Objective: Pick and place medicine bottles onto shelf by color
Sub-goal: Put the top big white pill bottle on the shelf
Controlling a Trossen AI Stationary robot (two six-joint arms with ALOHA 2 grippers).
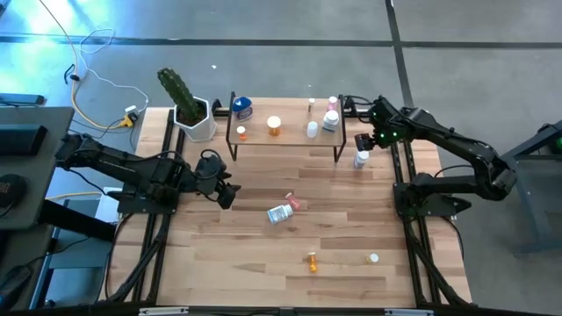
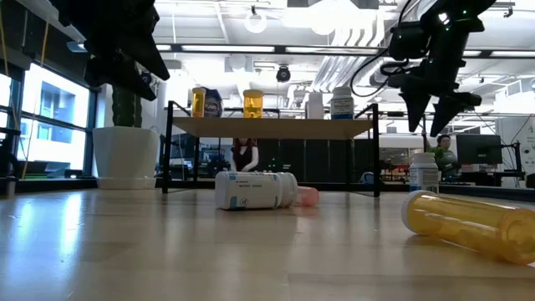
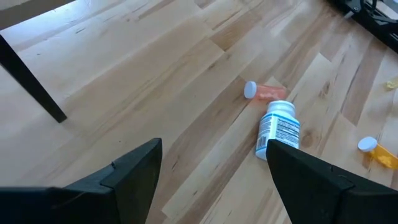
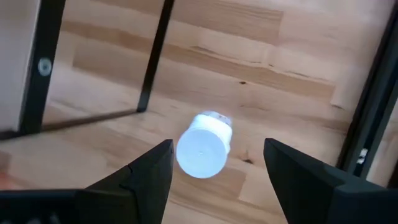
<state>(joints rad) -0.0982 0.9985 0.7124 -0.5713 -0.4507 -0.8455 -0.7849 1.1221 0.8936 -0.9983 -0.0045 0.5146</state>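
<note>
I should next use my right gripper to grab the white bottle by its end (image 1: pixel 361 155) with the cap, so that I can sort it onto the shelf (image 1: pixel 290 145).
The light-wood shelf (image 1: pixel 290 145) on black legs carries a blue bottle (image 1: pixel 242 108), two orange ones (image 1: pixel 275 125) and several white and pink ones (image 1: pixel 330 120). A white bottle (image 1: pixel 361 159) stands upright on the table by the shelf's right legs. My right gripper (image 2: pixel 435 104) hangs open straight above it (image 2: pixel 424 171); in the right wrist view its fingers stand on either side of the white cap (image 4: pixel 202 149) without touching. My left gripper (image 1: pixel 226 191) is open over the table's left middle. Ahead of it lie a labelled white bottle (image 3: pixel 278 127) and a pink one (image 3: pixel 267 92).
A cactus in a white pot (image 1: pixel 189 110) stands left of the shelf. An orange bottle (image 1: pixel 312 261) and a white-capped orange one (image 1: pixel 372 259) lie on their sides near the table's near edge. The shelf's black legs (image 4: pixel 155 59) are close to my right gripper.
</note>
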